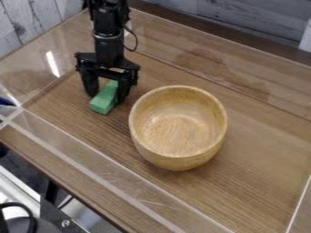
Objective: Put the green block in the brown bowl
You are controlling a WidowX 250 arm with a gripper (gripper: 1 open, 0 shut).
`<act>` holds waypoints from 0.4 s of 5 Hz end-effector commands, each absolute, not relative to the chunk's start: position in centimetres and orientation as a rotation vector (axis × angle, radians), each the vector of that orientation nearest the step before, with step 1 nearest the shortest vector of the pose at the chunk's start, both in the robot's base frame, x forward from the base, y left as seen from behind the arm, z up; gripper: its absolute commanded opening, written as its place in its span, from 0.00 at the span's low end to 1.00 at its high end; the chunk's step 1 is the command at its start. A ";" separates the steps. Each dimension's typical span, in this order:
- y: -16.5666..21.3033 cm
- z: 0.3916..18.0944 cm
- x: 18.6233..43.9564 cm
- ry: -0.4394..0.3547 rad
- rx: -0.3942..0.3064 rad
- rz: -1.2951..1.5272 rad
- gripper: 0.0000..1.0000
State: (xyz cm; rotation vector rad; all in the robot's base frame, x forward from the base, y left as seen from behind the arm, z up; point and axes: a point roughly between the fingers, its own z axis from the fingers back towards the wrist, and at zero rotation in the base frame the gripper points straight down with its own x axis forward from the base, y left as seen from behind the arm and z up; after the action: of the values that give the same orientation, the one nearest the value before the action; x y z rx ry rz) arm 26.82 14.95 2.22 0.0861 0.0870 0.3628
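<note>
My fingers reach near the table on either side of the green block's far end (108, 90), so my gripper closes now. Closing now would catch the block.
The green block (105, 99) lies flat on the wooden table, left of the brown bowl (179, 126). My gripper (105, 84) points straight down over the block's far end. It is open, with one black finger on each side of the block and the tips close to the table. The block's far end is partly hidden between the fingers. I cannot tell whether the fingers touch the block. The bowl stands upright and empty, just right of the gripper.
A clear plastic wall (73, 164) runs along the table's front and left edges. A dark cable (131, 36) hangs beside the arm. A light wooden panel (31, 23) stands at the back left.
</note>
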 end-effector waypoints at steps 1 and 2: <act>15.8 3.6 27.6 0.046 0.120 0.369 1.00; 16.2 3.8 27.6 0.032 0.123 0.393 0.00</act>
State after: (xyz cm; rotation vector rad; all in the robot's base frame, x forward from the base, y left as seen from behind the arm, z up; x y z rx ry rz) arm 26.66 15.42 2.32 0.1054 0.0903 0.3814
